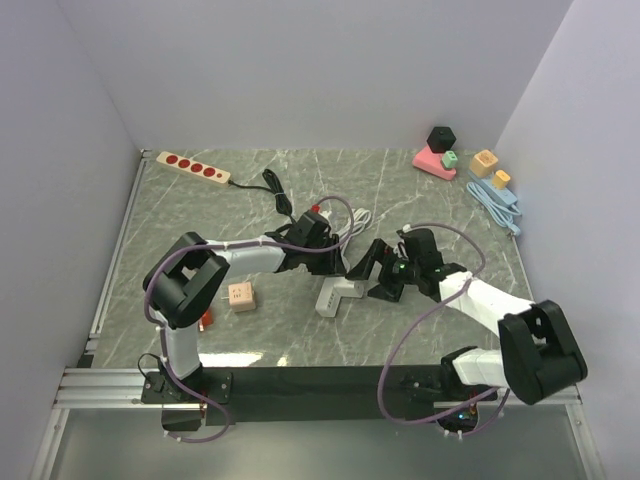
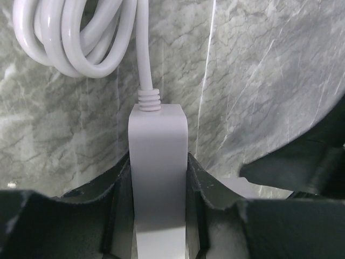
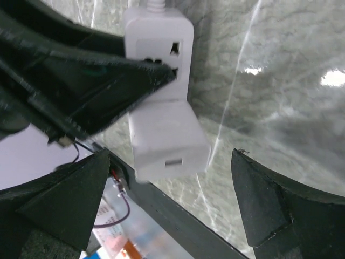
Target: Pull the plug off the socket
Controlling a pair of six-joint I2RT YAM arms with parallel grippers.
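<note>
My right gripper grabs the white plug by its opposite sides next, to pull it straight off the socket.
A white socket block with a ribbed cord lies on the marble table, and my left gripper is shut on its sides. In the top view the socket sits mid-table with the white plug sticking out of it to the right, toward my right gripper. The plug is a white cube with a small slot in its end face, seated in the socket. My right gripper stands open, its fingers wide on either side of the plug without touching it. In the top view the right gripper is just right of the socket.
The socket's white cord lies coiled behind it. A beige power strip with red sockets lies at the back left, a wooden block sits near the left arm, and toy blocks and a blue cable are at the back right.
</note>
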